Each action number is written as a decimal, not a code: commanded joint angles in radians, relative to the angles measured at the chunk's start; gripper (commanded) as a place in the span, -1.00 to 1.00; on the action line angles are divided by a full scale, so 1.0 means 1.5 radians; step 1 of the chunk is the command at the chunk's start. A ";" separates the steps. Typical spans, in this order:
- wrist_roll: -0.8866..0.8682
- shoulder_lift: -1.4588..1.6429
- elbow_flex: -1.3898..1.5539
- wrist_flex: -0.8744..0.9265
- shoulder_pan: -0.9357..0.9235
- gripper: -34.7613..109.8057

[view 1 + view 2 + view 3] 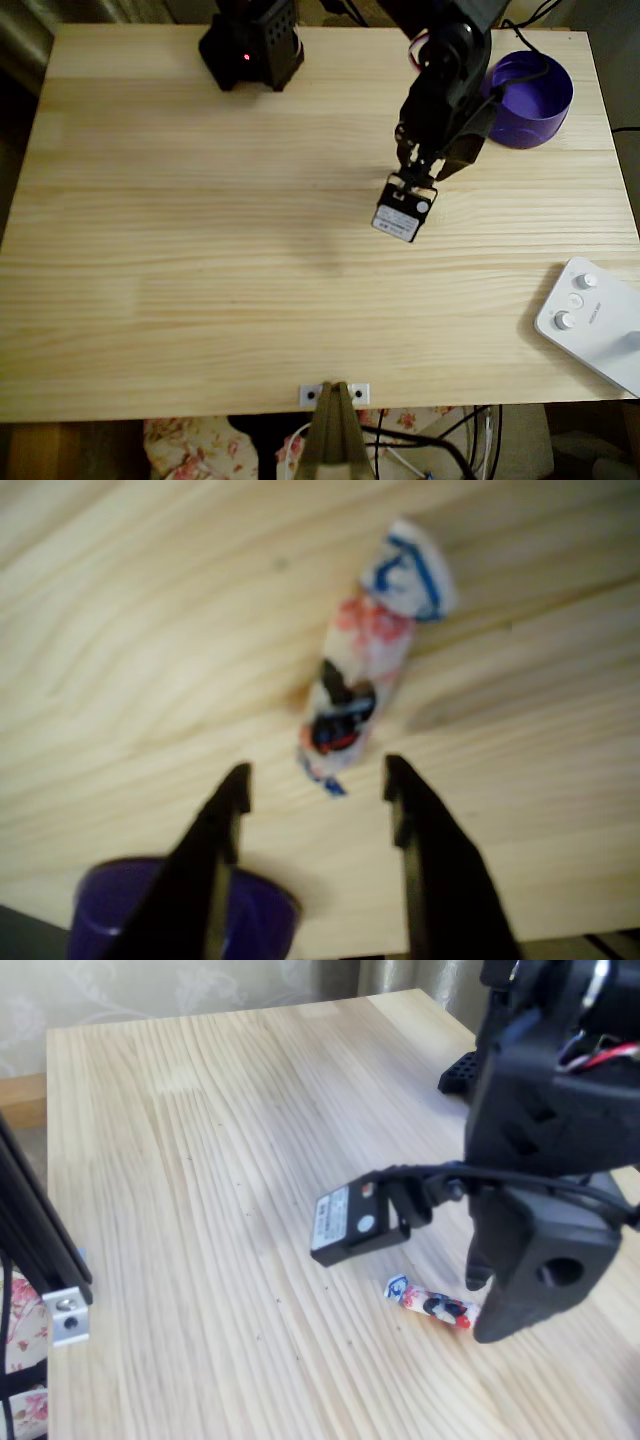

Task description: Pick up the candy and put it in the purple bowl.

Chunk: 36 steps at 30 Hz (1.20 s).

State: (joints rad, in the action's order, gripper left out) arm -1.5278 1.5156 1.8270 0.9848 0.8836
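I should next use my gripper to grab the candy by the dark-marked part of its wrapper, beside the small blue twist. Then the candy can go in the purple bowl.
The candy lies on the wooden table, a pinkish-white wrapper with red, dark and blue marks and twisted ends. My gripper is open and hovers just short of the candy's near end, its two dark fingers spread wider than the sweet. In the fixed view the candy rests on the wood right beside the gripper, not held. The purple bowl stands at the table's far right corner in the overhead view, behind my arm. Part of the bowl also shows under the fingers in the wrist view.
A white device with knobs lies at the right front edge of the table. A black block with a red light stands at the back edge. A small metal bracket sits at the front edge.
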 commanded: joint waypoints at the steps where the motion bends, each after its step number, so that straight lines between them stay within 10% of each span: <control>1: -0.305 0.010 -0.012 -0.001 0.004 -0.25; 36: -0.273 -0.037 -0.006 -0.025 -0.039 -0.25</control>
State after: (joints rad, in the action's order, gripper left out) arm -1.5324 1.4527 1.8239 0.9480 0.8498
